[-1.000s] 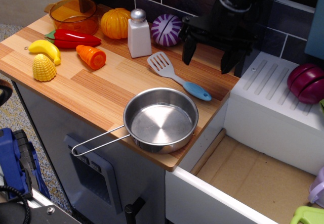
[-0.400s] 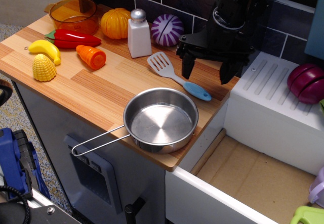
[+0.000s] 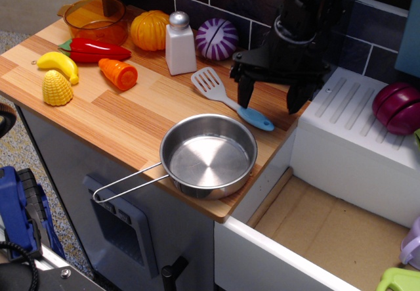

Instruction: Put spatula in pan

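Note:
The spatula needs to go in the steel pan [image 3: 209, 154], so my gripper needs to grab it first by its light blue handle [image 3: 254, 118].
The spatula [image 3: 226, 97] lies flat on the wooden counter, its grey slotted head to the left and its light blue handle pointing right toward the counter's edge. The shiny steel pan [image 3: 209, 154] sits in front of it near the counter's front edge, empty, with its wire handle sticking out to the lower left. My black gripper [image 3: 270, 98] hangs open just above the counter at the right, its two fingers spread, a little above and behind the spatula's blue handle end. It holds nothing.
A white salt shaker [image 3: 180, 43], a purple onion half [image 3: 216, 39], an orange pumpkin [image 3: 149, 29], an orange transparent bowl [image 3: 97, 19], a red pepper, a carrot, a banana and corn stand at the back and left. A white sink block [image 3: 357, 140] is at the right.
The gripper has come down and slightly forward toward the spatula's handle, staying open. The spatula and pan have not moved.

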Tool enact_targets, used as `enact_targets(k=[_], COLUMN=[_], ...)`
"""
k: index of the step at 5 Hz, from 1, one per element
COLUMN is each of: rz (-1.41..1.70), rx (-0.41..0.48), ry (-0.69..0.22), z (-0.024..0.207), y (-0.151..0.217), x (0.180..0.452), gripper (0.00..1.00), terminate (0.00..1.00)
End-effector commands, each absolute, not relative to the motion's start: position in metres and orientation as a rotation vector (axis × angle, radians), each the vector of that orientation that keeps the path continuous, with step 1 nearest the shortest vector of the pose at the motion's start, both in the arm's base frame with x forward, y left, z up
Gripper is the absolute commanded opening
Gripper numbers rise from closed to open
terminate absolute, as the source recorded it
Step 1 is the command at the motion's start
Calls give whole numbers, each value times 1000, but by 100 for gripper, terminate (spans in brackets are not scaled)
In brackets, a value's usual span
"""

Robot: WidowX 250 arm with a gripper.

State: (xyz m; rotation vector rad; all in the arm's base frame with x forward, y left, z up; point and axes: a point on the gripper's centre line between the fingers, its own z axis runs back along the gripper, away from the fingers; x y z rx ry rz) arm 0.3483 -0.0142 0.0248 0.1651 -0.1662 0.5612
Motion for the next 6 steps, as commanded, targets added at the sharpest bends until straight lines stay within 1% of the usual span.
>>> enact_targets(k=[1, 2, 3, 4, 5, 6], rz=[616, 626, 623, 630, 631, 678], rx=[148, 133, 94, 70, 85, 150], ry=[-190, -190, -171, -172, -154, -108], z=[31, 25, 14, 3, 12, 48], y=[-13, -12, -8, -6, -8, -19], x=[345, 340, 345, 353, 354, 348], gripper=[100, 100, 100, 0, 0, 0], terminate=[0, 0, 0, 0, 0, 0])
